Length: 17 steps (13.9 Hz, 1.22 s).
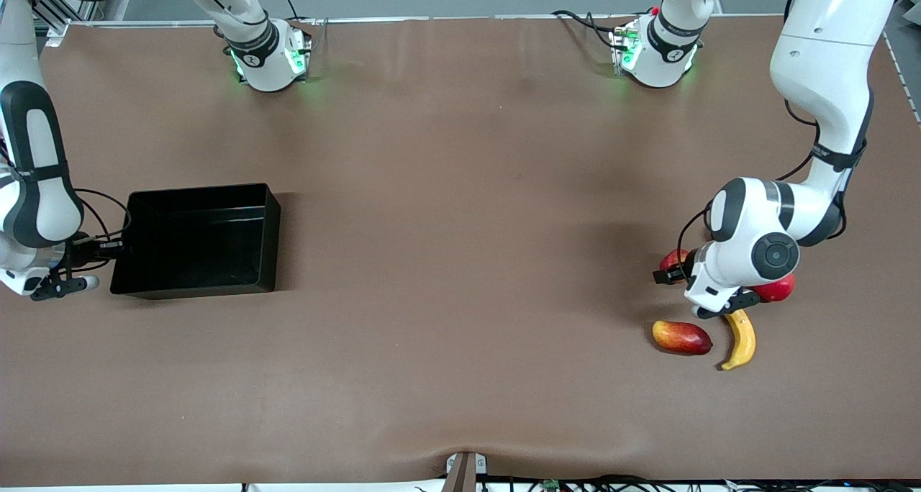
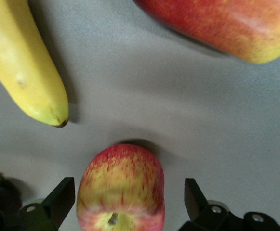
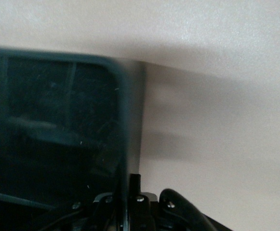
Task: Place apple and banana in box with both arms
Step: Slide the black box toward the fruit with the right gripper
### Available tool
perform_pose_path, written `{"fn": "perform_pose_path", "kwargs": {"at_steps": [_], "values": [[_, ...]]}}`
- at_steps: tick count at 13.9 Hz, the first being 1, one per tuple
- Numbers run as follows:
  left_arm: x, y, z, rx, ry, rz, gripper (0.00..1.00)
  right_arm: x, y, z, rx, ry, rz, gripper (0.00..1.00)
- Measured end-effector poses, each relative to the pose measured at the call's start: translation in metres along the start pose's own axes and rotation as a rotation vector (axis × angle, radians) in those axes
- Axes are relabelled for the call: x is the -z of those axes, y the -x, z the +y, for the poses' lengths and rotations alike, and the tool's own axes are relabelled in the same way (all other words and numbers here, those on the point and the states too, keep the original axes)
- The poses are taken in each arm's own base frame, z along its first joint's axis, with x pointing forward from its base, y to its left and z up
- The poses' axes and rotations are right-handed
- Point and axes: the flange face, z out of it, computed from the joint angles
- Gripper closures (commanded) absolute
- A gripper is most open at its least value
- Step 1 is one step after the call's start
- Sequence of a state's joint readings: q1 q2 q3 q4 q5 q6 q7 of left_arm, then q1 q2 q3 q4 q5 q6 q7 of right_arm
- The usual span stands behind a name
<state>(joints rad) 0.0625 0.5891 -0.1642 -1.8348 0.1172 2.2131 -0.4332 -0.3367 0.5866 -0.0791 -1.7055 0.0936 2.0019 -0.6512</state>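
The red-and-yellow apple (image 2: 121, 187) is between my left gripper's open fingers in the left wrist view, so my left gripper should close on it.
The apple (image 2: 120, 187), red with yellow streaks, rests on the table between the open fingers (image 2: 60, 199) of my left gripper (image 2: 127, 197), which touch neither side. From the front, the left gripper (image 1: 673, 270) is down around the apple (image 1: 673, 257) at the left arm's end of the table. The banana (image 1: 741, 339) lies nearer the front camera, its dark tip (image 2: 60, 122) close to the apple. The black box (image 1: 198, 237) stands at the right arm's end. My right gripper (image 1: 115, 247) is shut on its end wall (image 3: 127, 144).
An oblong red-and-yellow fruit (image 1: 681, 337) lies beside the banana, nearer the front camera than the apple, and also shows in the left wrist view (image 2: 221, 24). A larger round red fruit (image 1: 777, 288) sits partly under the left arm's wrist. Brown tabletop (image 1: 460, 262) stretches between box and fruits.
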Motion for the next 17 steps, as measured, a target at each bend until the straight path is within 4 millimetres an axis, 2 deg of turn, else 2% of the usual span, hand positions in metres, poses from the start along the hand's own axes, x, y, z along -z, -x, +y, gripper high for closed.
{"fn": "perform_pose_path", "kwargs": {"at_steps": [1, 2, 3, 4, 6, 8, 10, 14, 17], "values": [[-0.004, 0.000, 0.001, -0.001, -0.001, -0.005, 0.36, 0.001, 0.001, -0.002, 0.010, -0.014, -0.017, 1.00], [-0.007, 0.000, 0.001, -0.003, -0.002, -0.009, 0.78, 0.003, 0.002, -0.006, 0.008, -0.034, -0.032, 1.00], [-0.008, 0.001, 0.001, -0.003, -0.002, -0.011, 1.00, 0.008, 0.000, -0.011, -0.001, -0.056, -0.039, 1.00], [-0.007, 0.000, 0.002, -0.004, -0.002, -0.010, 1.00, 0.018, -0.003, -0.020, -0.004, -0.071, -0.057, 1.00], [-0.003, -0.002, 0.003, -0.004, 0.003, -0.001, 1.00, 0.046, -0.009, -0.050, -0.059, -0.079, -0.086, 1.00], [0.009, -0.003, 0.010, -0.013, 0.014, 0.018, 1.00, 0.070, -0.017, -0.096, -0.111, -0.069, -0.115, 1.00], [0.030, -0.001, 0.015, -0.021, 0.019, 0.035, 1.00, 0.080, -0.029, -0.147, -0.156, -0.049, -0.148, 1.00], [0.087, 0.011, 0.026, -0.040, 0.006, 0.035, 1.00, 0.068, -0.059, -0.255, -0.214, -0.022, -0.181, 1.00], [0.119, 0.020, 0.035, -0.048, -0.001, 0.031, 1.00, 0.050, -0.076, -0.363, -0.255, 0.006, -0.186, 1.00]]}}
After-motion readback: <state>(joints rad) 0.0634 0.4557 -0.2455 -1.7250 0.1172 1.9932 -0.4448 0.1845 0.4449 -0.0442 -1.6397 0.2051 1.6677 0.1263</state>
